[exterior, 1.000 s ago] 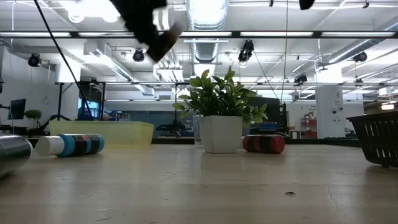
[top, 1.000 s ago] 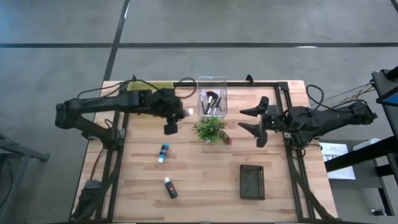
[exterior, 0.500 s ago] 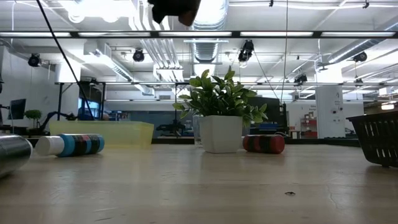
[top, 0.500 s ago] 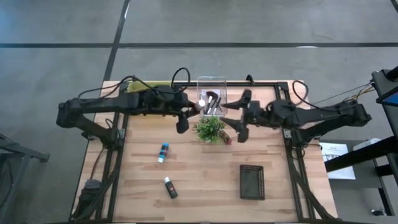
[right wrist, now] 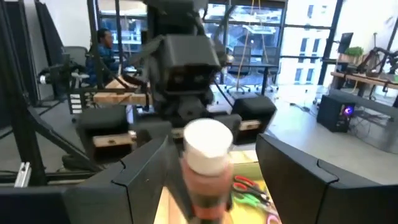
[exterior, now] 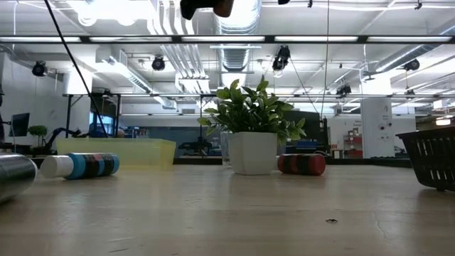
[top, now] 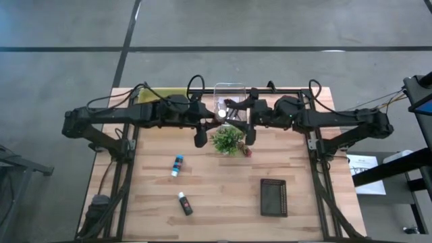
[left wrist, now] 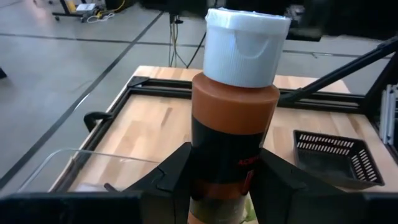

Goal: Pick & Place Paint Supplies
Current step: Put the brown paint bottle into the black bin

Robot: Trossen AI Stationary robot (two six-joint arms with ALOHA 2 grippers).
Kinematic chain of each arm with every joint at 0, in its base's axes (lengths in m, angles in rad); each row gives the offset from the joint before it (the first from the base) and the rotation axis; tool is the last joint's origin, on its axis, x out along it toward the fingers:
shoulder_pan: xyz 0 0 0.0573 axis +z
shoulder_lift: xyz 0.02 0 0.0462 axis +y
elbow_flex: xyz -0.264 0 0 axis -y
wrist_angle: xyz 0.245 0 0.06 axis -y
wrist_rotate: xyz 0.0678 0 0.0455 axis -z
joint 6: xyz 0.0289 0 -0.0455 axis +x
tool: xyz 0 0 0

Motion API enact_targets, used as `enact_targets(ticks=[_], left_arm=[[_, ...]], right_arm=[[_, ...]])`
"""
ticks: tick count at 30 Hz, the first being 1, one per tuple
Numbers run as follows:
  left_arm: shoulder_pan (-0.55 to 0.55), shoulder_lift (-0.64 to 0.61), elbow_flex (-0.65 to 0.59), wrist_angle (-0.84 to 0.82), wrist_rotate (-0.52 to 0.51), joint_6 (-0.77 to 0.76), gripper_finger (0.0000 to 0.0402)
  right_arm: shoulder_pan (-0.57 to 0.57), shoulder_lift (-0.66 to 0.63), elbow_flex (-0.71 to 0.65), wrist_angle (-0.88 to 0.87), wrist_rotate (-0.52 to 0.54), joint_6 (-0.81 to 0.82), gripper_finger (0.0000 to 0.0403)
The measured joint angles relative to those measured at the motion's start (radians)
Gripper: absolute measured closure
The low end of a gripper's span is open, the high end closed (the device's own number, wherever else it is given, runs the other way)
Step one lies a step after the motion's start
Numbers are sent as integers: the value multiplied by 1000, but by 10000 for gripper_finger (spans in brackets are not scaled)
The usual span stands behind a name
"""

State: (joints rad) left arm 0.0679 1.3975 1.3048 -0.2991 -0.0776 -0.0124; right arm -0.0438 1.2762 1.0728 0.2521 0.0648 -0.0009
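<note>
I will grab the tube's white cap next with my right gripper, to set the brown paint tube in the black basket (top: 273, 198).
My left gripper (top: 213, 121) is shut on a brown paint tube with a white cap (left wrist: 231, 106), high above the table between the clear box (top: 229, 91) and the plant (top: 227, 140). My right gripper (top: 237, 120) faces it, open. Its fingers (right wrist: 144, 171) stand on either side of the tube's cap (right wrist: 206, 144) without touching it. A blue tube (top: 177, 165) and a black tube with a white cap (top: 184, 203) lie on their sides on the table nearer the front. Dark brushes (top: 229, 110) lie in the clear box. My left gripper pinches the brown tube's body (left wrist: 221, 177), toward its bottom end, between its two fingers (left wrist: 171, 180). The fingers come from the table's left, slanting slightly down, and cross the tube. The tube is lifted clear, its cap (top: 221, 115) pointing up.
The potted plant (exterior: 252, 128) stands mid-table, with a dark red tube (exterior: 302, 164) lying beside it. A black mesh basket (top: 273, 197) sits near the front right. A yellow tray (top: 169, 92) lies at the far left. Coloured scissors (right wrist: 252, 190) show in the yellow tray, below my left arm.
My right gripper has travelled toward the table's left, still open, until its fingers flank the tube's cap. My left gripper has risen and gone a little toward the right with the brown tube, tipping up nearer to level.
</note>
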Motion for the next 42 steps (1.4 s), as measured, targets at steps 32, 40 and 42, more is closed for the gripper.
enact_targets(ticks=[32,40,42], left_arm=[[-21,2,-1,33,0,-15,272],[-21,3,-1,34,0,-16,272],[-21,3,-1,34,0,-20,272]], right_arm=[[-14,66,17,85,-91,1,159],[-16,67,17,85,-97,1,179],[-16,75,17,88,-107,1,201]])
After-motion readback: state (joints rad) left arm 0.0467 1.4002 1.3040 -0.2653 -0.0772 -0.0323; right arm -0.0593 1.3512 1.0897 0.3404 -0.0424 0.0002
